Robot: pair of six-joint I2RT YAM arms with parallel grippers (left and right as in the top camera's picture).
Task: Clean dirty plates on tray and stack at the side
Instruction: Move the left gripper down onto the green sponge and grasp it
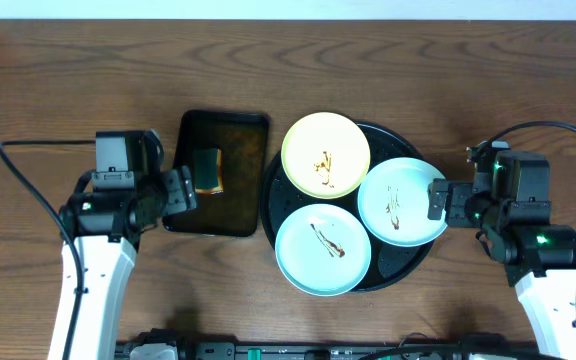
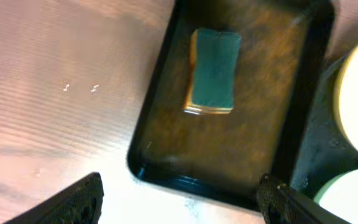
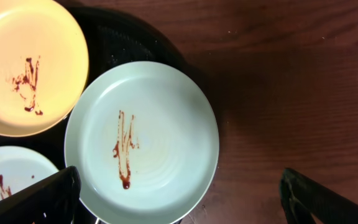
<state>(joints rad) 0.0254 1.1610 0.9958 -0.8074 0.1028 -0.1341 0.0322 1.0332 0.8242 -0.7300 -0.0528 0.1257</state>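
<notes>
The left gripper will next pinch the sponge across its teal top to clean the dirty plates, so the sponge's orange side stays free.
The round black tray (image 1: 413, 262) holds three plates, all with brown sauce smears: a pale yellow plate (image 1: 325, 154) at the back, a mint-blue plate (image 1: 323, 250) at the front and a mint-blue plate (image 1: 401, 201) on the right. My left gripper (image 1: 185, 190) is open and empty above the near edge of the rectangular tray (image 2: 272, 93). My right gripper (image 1: 438, 199) is open and empty over the right plate's outer rim (image 3: 148, 137). The yellow plate (image 3: 23, 62) and the front plate (image 3: 8, 177) also show in the right wrist view.
A narrow black rectangular tray (image 1: 238, 205) lies left of the round tray and holds a teal-and-orange sponge (image 1: 208, 169), which also shows in the left wrist view (image 2: 213, 71). Bare wooden table (image 1: 58, 90) surrounds both trays.
</notes>
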